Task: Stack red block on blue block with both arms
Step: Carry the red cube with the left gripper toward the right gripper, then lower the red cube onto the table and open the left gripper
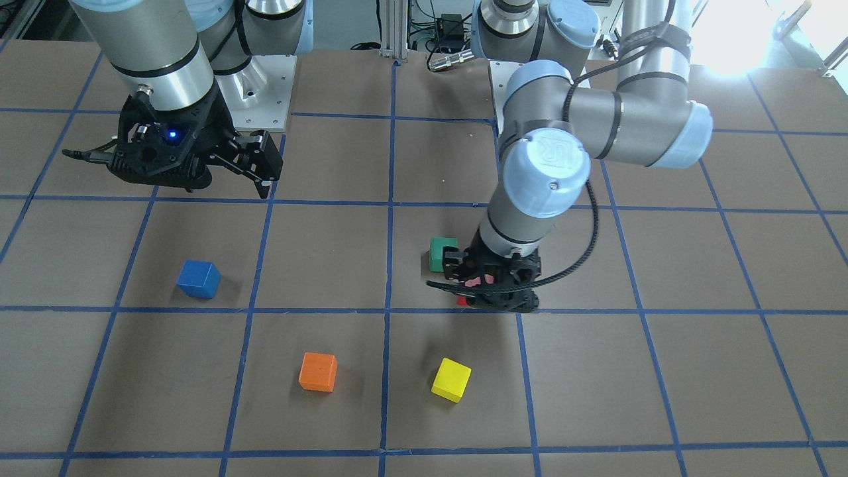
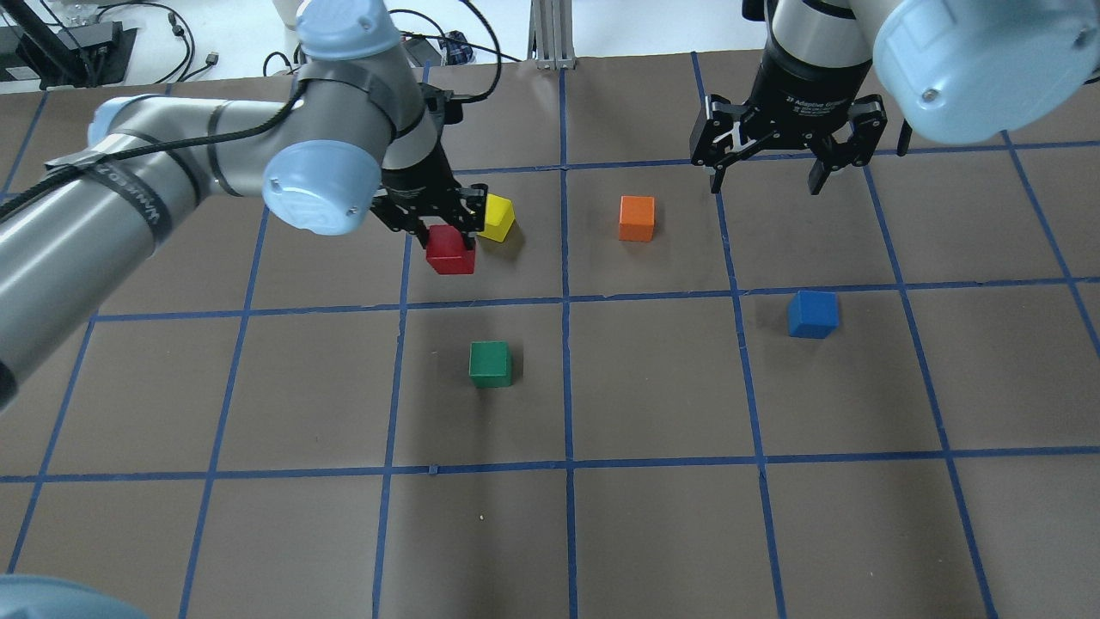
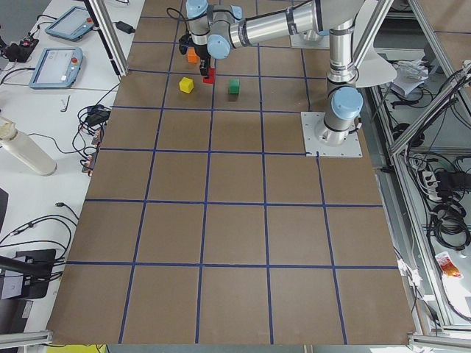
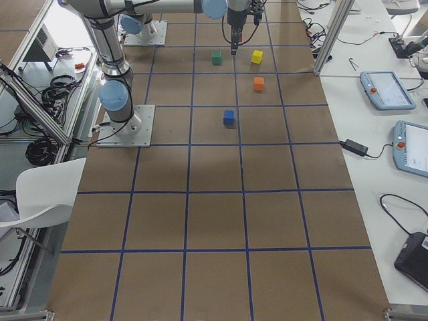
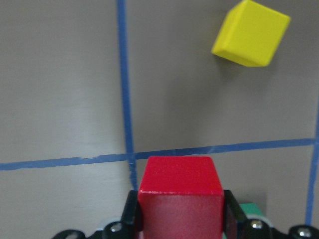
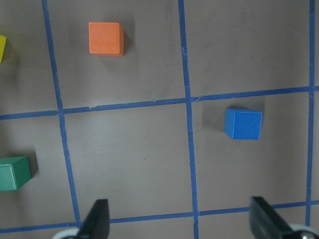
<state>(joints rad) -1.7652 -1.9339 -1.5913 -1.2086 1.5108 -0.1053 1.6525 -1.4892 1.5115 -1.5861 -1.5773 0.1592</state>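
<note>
The right gripper grabs the red block by its opposite sides next. This leaves the red block's bottom free to sit on the blue block (image 1: 199,278) (image 6: 242,124).
My left gripper (image 2: 449,230) is shut on the red block (image 2: 450,251) and holds it a little above the table, next to the yellow cube. The red block fills the bottom of the left wrist view (image 5: 179,199), between the two fingers. In the front view the left gripper (image 1: 487,291) hides most of the red block (image 1: 462,301). The blue block (image 2: 812,314) lies alone on the table on the right side; it also shows in the front view (image 1: 198,279) and the right wrist view (image 6: 242,123). My right gripper (image 2: 767,176) is open and empty, high above the table beyond the blue block.
A yellow cube (image 2: 498,217) lies just right of the left gripper. An orange cube (image 2: 637,217) lies mid-table, a green cube (image 2: 490,364) nearer the robot. The brown table top (image 2: 653,533) has a grid of blue tape lines.
</note>
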